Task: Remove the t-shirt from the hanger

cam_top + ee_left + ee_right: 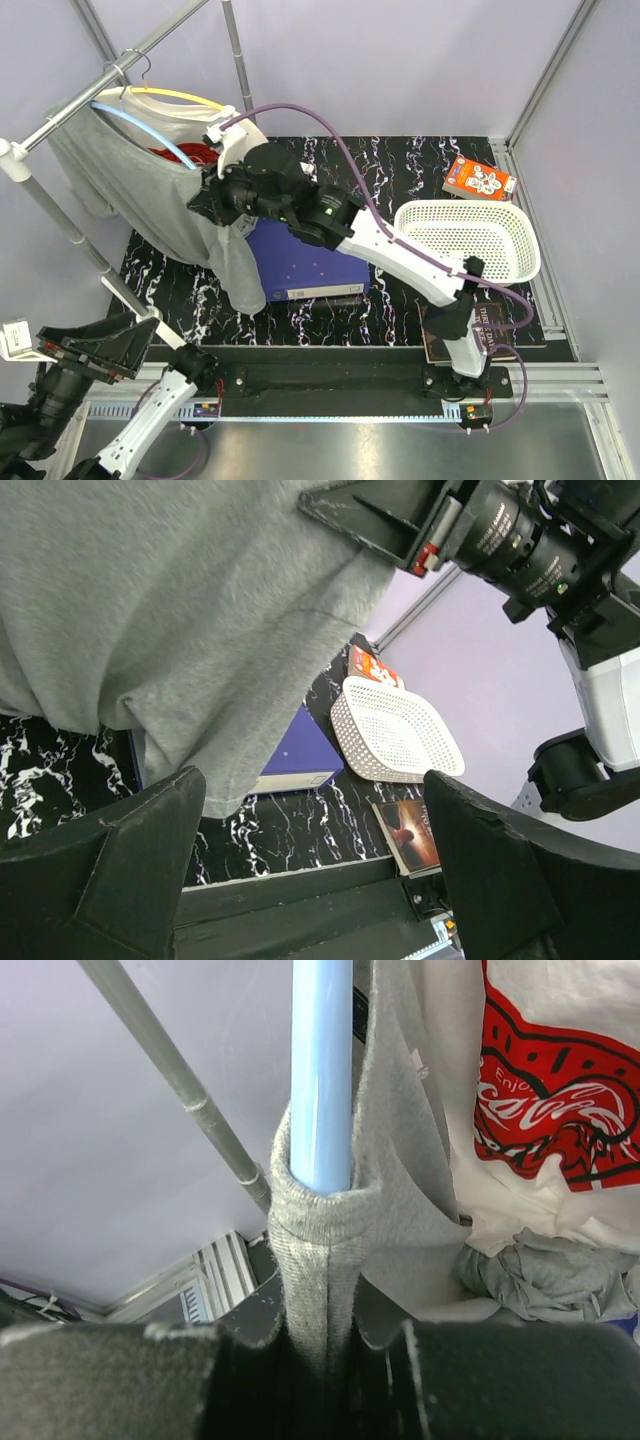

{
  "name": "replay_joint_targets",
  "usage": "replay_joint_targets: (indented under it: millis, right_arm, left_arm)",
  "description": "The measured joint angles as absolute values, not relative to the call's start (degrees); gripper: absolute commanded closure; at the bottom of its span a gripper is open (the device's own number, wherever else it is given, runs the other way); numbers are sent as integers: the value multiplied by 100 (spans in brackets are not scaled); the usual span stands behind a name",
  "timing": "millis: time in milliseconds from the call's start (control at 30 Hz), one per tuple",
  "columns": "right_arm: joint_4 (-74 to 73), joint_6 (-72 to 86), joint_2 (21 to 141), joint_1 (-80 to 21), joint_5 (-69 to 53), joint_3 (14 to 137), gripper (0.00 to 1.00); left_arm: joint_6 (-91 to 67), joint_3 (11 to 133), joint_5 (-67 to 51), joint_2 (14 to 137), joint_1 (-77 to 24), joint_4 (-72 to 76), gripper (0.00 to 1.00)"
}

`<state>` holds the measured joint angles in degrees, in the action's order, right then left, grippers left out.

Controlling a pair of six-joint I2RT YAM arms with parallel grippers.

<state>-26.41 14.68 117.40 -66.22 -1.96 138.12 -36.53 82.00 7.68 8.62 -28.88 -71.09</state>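
Observation:
The light-blue hanger is the thing my left gripper should grab next, just below its hook (122, 112), so that both hanger arms stay free to remove the t-shirt (175, 205).
A grey t-shirt (175, 205) hangs on a light-blue hanger (150, 130) from the metal rail (70, 110) at the back left. My right gripper (205, 195) is shut on the shirt's collar edge (315, 1260), with the blue hanger arm (322, 1070) running through the collar just beyond my fingers. My left gripper (95, 350) is open and empty, high at the near left; the grey shirt (170, 620) hangs ahead of it. A white shirt with a red print (550, 1110) hangs beside the grey one on a yellow hanger (185, 98).
A blue binder (305, 262) lies on the black marbled table (400, 160) under the shirt. A white basket (470, 240) stands at the right, an orange box (480, 180) behind it, and a book (490, 325) at the near right. Rack poles (235, 50) rise at the back.

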Motion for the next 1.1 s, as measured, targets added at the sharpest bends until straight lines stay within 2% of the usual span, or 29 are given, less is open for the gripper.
replay_joint_targets:
  millis: [200,367,533,733,1000,1100]
  right_arm:
    - [-2357,1586,10634,-6622,-231,12145,100]
    - [-1634,1699,9303,-6622,-650,9773,100]
    - [-1343,1817,8698,-6622,-1192,8737,100]
    - [-873,2001,8051,-6626,-1584,7623,100]
    - [-436,2217,7581,-6628,-1723,6779,100]
    - [-360,2255,7570,-6628,-1745,6766,100]
  left_arm:
    - [-3640,8632,657,1302,-2961,-7015,7]
    - [-3441,8827,572,1706,-2974,-6700,8]
    - [-3225,9218,639,2287,-2976,-6469,10]
    - [-2884,9415,720,3015,-2976,-6112,19]
    - [-2434,9067,1120,3588,-2980,-5723,48]
    - [-2283,9008,1138,3791,-2980,-5586,49]
